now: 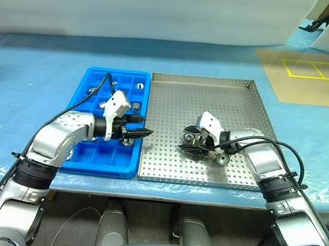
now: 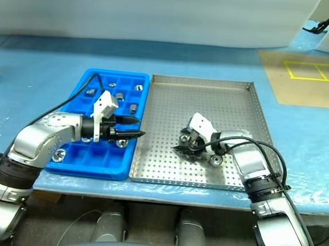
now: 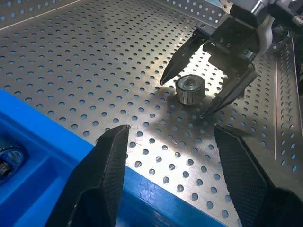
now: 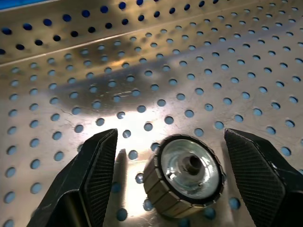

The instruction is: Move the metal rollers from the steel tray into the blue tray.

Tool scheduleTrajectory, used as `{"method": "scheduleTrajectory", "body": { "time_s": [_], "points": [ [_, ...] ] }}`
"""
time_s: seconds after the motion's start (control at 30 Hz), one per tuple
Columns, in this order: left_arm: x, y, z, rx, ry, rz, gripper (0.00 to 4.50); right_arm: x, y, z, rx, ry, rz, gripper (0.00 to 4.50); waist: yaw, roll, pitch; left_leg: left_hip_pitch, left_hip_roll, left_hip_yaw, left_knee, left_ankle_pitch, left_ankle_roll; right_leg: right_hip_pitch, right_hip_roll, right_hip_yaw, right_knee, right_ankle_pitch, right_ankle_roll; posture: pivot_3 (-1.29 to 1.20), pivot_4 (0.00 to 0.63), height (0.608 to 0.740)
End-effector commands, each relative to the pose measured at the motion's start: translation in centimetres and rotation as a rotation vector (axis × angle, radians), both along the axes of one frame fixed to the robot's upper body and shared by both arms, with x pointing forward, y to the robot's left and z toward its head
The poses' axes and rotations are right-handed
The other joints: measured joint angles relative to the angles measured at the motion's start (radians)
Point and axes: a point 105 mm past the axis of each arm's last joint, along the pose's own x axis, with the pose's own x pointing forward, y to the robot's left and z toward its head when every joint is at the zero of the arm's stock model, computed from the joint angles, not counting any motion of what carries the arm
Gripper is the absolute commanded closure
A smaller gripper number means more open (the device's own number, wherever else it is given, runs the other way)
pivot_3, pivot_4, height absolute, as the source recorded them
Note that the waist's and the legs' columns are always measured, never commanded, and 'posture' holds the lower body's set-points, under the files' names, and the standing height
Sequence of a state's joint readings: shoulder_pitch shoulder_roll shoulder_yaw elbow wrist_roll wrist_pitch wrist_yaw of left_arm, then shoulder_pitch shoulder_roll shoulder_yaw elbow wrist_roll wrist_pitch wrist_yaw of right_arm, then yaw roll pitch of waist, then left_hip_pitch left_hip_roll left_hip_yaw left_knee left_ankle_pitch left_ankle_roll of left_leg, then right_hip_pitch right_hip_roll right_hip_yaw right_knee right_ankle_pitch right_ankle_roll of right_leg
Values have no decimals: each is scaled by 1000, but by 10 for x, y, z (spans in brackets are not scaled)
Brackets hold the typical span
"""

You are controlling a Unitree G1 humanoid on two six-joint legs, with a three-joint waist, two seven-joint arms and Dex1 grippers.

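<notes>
My right gripper should close on the metal roller, because both fingers stand beside it, low over the steel tray's bottom with holes, and would hold it now.
The steel tray [image 1: 213, 98] lies mid-table with the blue tray [image 1: 75, 150] against its left side. One metal roller [image 4: 187, 175] lies on the perforated floor between the spread fingers of my right gripper [image 1: 186, 142], which is open and stands astride it without touching. A second roller [image 1: 223, 158] lies just right of that gripper. My left gripper [image 1: 143, 126] hovers open and empty over the blue tray's right edge, pointing toward the right gripper [image 3: 183, 98]. Several rollers [image 1: 139, 86] sit in the blue tray's compartments.
The steel tray's raised rim [image 1: 265, 126] borders the right side. A brown board with yellow taped squares [image 1: 316, 70] lies at the back right. Blue sheeting [image 1: 30, 77] covers the table, whose front edge runs close below both trays.
</notes>
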State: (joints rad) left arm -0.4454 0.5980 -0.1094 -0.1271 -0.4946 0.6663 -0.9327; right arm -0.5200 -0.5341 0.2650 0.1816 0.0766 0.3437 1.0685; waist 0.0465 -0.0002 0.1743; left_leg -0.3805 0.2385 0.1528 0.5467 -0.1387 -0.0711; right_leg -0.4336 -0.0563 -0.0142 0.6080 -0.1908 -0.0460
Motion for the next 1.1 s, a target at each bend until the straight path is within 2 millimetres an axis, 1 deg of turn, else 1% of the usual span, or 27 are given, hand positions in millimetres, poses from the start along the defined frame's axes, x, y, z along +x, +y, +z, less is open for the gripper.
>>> {"method": "scheduleTrajectory", "body": {
  "time_s": [0.03, 0.13, 0.17, 0.23, 0.33, 0.37, 0.4, 0.47, 0.53, 0.6, 0.7, 0.77, 0.8, 0.9, 0.93, 0.97, 1.03, 1.07, 1.1],
  "points": [
    [1, -1, 10, -4, -50, -9, 1479, 5, 3, 6, 5, -38, 14, 782, 0, 0, 0, 0, 0, 0, 0, 0, 0, 0, 0, 0, 0, 0, 0, -82, 150, 740],
    [-1, 0, 10, -2, -50, -9, 1479, 4, 4, 4, 6, -31, 29, 782, 0, 0, 0, 0, 0, 0, 0, 0, 0, 0, 0, 0, 0, 0, 0, -73, 150, 740],
    [-2, 0, 10, -2, -50, -9, 1479, 3, 5, 3, 4, -26, 37, 952, 0, 0, 0, 0, 0, 0, 0, 0, 0, 0, 0, 0, 0, 0, 0, -73, 150, 740],
    [-3, 0, 9, -2, -49, -8, 1479, 2, 5, 2, 3, -23, 46, 1350, 0, 0, 0, 0, 0, 0, 0, 0, 0, 0, 0, 0, 0, 0, 0, -68, 150, 740],
    [-3, 2, 9, 0, -50, -2, 1479, 8, 4, 2, -13, -48, 27, 2342, 0, 0, 0, 0, 0, 0, 0, 0, 0, 0, 0, 0, 1, 0, 0, -64, 150, 740],
    [-3, 3, 9, 1, -51, -1, 1479, 9, 4, 2, -16, -48, 26, 2342, 0, 0, 0, 0, 0, 0, 0, 0, 0, 0, 0, 0, 1, 0, 0, -64, 150, 740],
    [-2, 4, 9, 4, -52, 3, 1479, 6, 5, 2, -7, -34, 48, 2497, 0, 0, 0, 1, 0, 0, 0, 0, 0, 0, 0, 0, 1, 0, 0, -64, 150, 740],
    [-2, 6, 10, 6, -57, 15, 1479, 7, 6, 4, -8, -40, 48, 2689, 1, 0, 0, 0, 0, 0, 0, 0, 0, 0, 0, 0, 1, 0, 0, -57, 150, 740],
    [-1, 10, 12, 7, -64, 29, 1479, 7, 8, 6, -5, -46, 62, 2699, 1, 0, 0, 0, 0, 0, 0, 0, 0, 0, 0, 0, 1, 0, 0, -51, 150, 740],
    [-2, 15, 17, -9, -67, 35, 1479, 5, 14, 13, 36, -37, 78, 2699, 1, 0, 0, 0, 0, 0, 0, 0, 0, 0, 0, 0, 1, 0, 0, -47, 150, 740],
    [-3, 25, 27, -20, -90, 58, 1479, 9, 23, 25, 40, -76, 105, 2699, -3, 0, 0, 0, 0, 0, 0, 0, 0, 0, 0, 0, 1, 0, 0, -18, 150, 740],
    [1, 38, 33, -2, -116, 115, 1479, 12, 38, 41, 88, -110, 138, 2699, -3, 0, 0, 0, 0, 0, 0, 0, 0, 0, 0, 0, 1, 0, 0, -18, 150, 740],
    [6, 50, 37, 10, -138, 169, 1479, 19, 50, 52, 111, -149, 152, 2699, -4, 0, 0, 1, 0, 0, 0, 0, 0, 0, 0, 0, 1, 0, 0, 17, 150, 740],
    [17, 75, 47, 14, -173, 286, 1479, 30, 80, 73, 166, -226, 186, 2699, -6, 0, 0, 0, 1, 0, 0, 0, 0, -3, 0, 0, 4, 0, -1, 46, 150, 740],
    [18, 80, 49, 9, -179, 307, 1479, 34, 88, 77, 180, -246, 187, 2699, -2, 0, 0, 0, 1, 0, 0, 0, -1, -4, 0, 0, 5, 0, -1, 71, 150, 740],
    [18, 89, 52, 11, -193, 347, 1479, 39, 102, 79, 181, -277, 196, 2699, 1, 0, 0, 0, 1, 0, 0, 1, -1, -4, 0, -1, 6, 0, -2, 85, 150, 740],
    [16, 104, 55, 24, -213, 407, 1479, 46, 124, 80, 171, -330, 207, 2699, 6, 0, 0, 0, 1, 0, 0, 1, -1, -4, 0, -1, 6, 0, -2, 107, 150, 740],
    [15, 110, 57, 31, -220, 430, 1479, 48, 132, 80, 167, -352, 211, 2699, 8, 0, 0, -1, 1, 0, 1, 1, -1, -4, -1, -2, 5, 0, -2, 121, 150, 740],
    [14, 120, 58, 38, -223, 465, 1479, 45, 143, 78, 171, -348, 246, 2699, 11, 0, 0, -2, 1, -1, 1, 0, -1, -4, -1, -2, 5, 0, -2, 136, 150, 740]
  ]
}}
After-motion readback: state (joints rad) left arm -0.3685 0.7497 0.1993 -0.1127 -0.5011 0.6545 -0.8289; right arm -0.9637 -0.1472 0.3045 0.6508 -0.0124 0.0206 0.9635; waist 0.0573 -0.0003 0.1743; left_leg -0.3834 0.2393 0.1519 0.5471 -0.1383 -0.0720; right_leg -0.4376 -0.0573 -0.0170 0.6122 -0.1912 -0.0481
